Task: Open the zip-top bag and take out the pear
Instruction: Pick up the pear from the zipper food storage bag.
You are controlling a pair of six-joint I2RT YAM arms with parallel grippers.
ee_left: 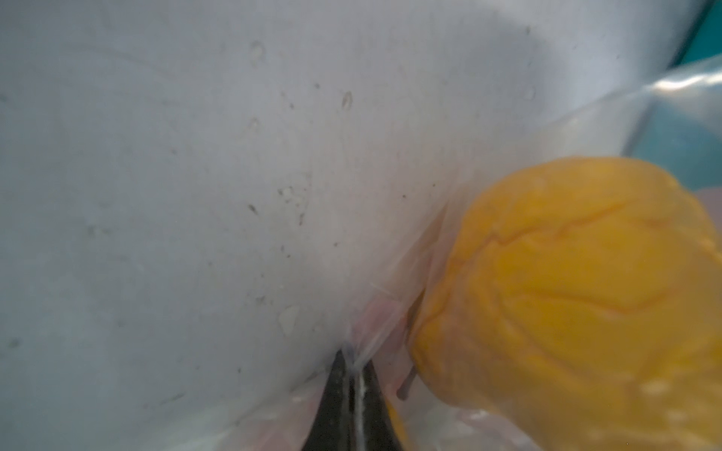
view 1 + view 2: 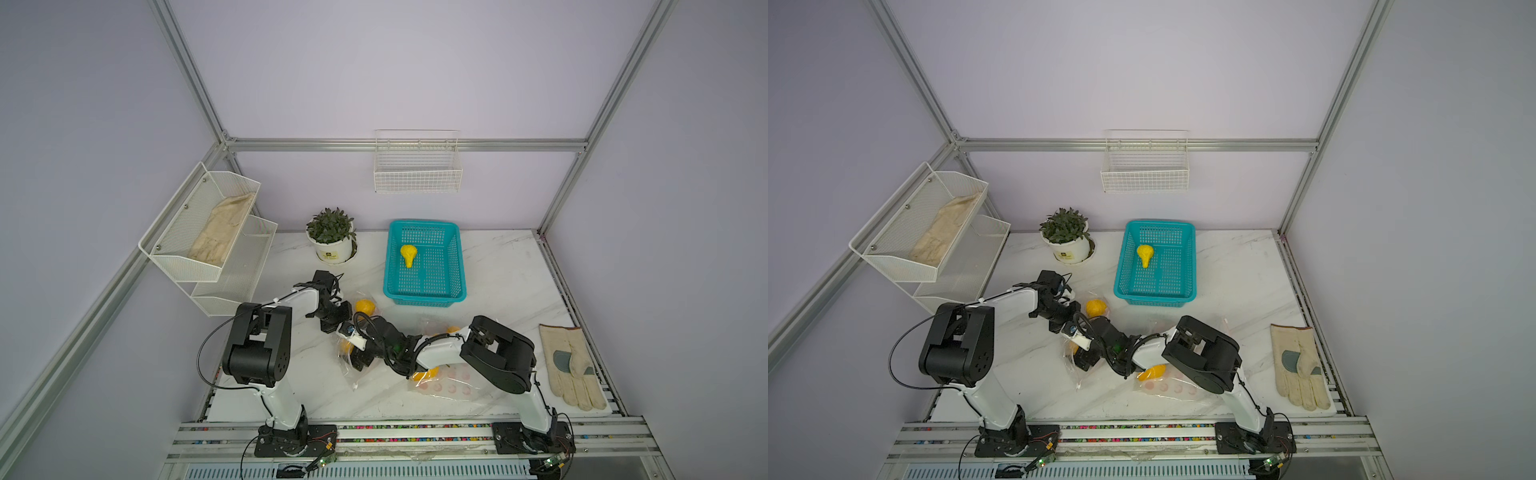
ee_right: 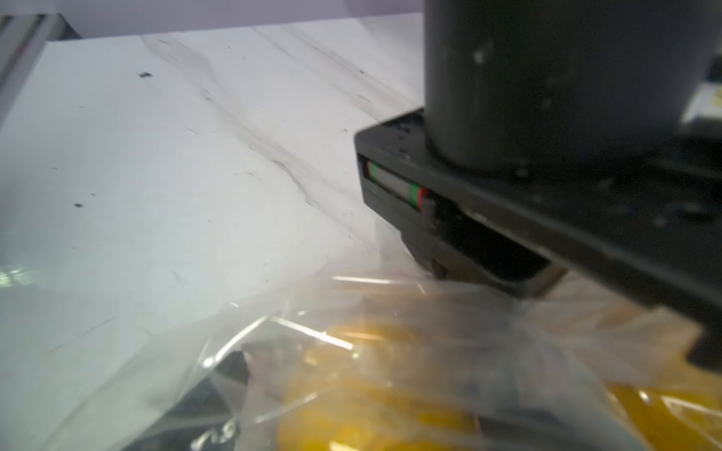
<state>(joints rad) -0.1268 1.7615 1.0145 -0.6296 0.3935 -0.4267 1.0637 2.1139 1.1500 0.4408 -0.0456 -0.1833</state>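
Note:
My right gripper grabs the yellow fruit across its rounded body next, fingers under the film, to take it out.
A clear zip-top bag (image 2: 353, 376) (image 2: 1079, 374) lies crumpled at the table's middle, between the two arms. My left gripper (image 1: 353, 359) (image 2: 334, 326) is shut on a pinch of its film (image 1: 410, 273), beside a round orange fruit (image 1: 566, 281) (image 2: 365, 306). My right gripper (image 2: 358, 359) (image 3: 367, 390) is at the bag, its fingers (image 3: 230, 375) wide apart. A yellow fruit (image 3: 375, 394) shows between them through the plastic; its shape is unclear. A yellow pear (image 2: 408, 254) (image 2: 1145, 254) lies in the teal basket (image 2: 424, 298).
A second clear bag (image 2: 449, 386) with pink dots and a yellow fruit (image 2: 424, 374) lies under the right arm. A work glove (image 2: 573, 365) lies at the right edge, a potted plant (image 2: 332, 237) at the back, a white mesh rack (image 2: 208, 232) at the left.

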